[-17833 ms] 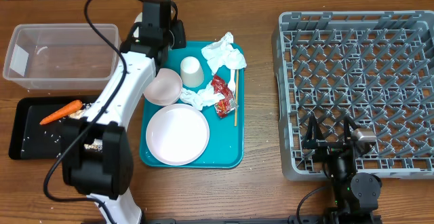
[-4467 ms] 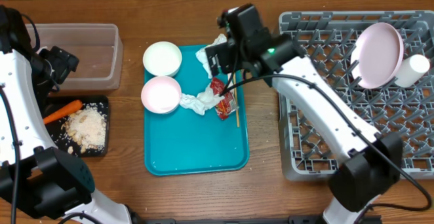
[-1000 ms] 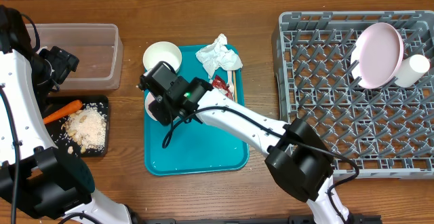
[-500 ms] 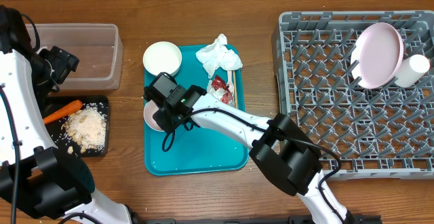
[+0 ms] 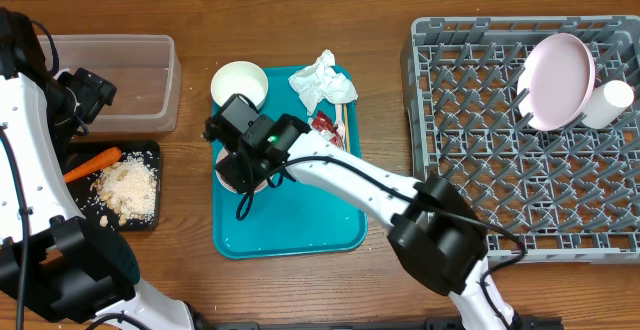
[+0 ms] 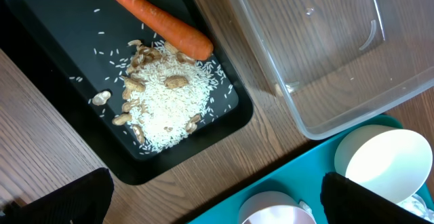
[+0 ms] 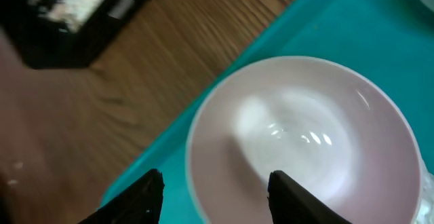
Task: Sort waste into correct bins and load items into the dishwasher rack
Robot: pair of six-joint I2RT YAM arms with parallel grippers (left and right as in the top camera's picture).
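I need to pinch the pink bowl's rim next with my right gripper, on the side toward the black tray [image 6: 224, 125]. Then the bowl can stand tilted in the rack.
A pink bowl [image 7: 305, 142] sits at the left end of the teal tray [image 5: 290, 220], and my right gripper [image 7: 217, 197] hangs open just above it. One finger [image 7: 146, 197] is outside the bowl's left rim and the other is over its inside. In the overhead view that gripper [image 5: 245, 155] covers most of the pink bowl [image 5: 228, 177]. A white bowl [image 5: 240, 85] stands at the tray's far left corner. A crumpled napkin [image 5: 322, 78], a red wrapper [image 5: 325, 125] and a chopstick [image 5: 343, 120] lie behind. My left gripper [image 6: 217, 203] is open and empty, high over the black tray [image 6: 224, 125].
The black tray holds a carrot [image 6: 159, 20] and rice with peanuts [image 6: 166, 102]. A clear bin [image 5: 115, 80] stands behind it. The grey dishwasher rack [image 5: 480, 170] on the right holds a pink plate [image 5: 560, 65] and a white cup [image 5: 612, 100].
My right gripper's jaws have partly closed over the pink bowl, and the arm has moved lower. The left arm has moved and its gripper has opened.
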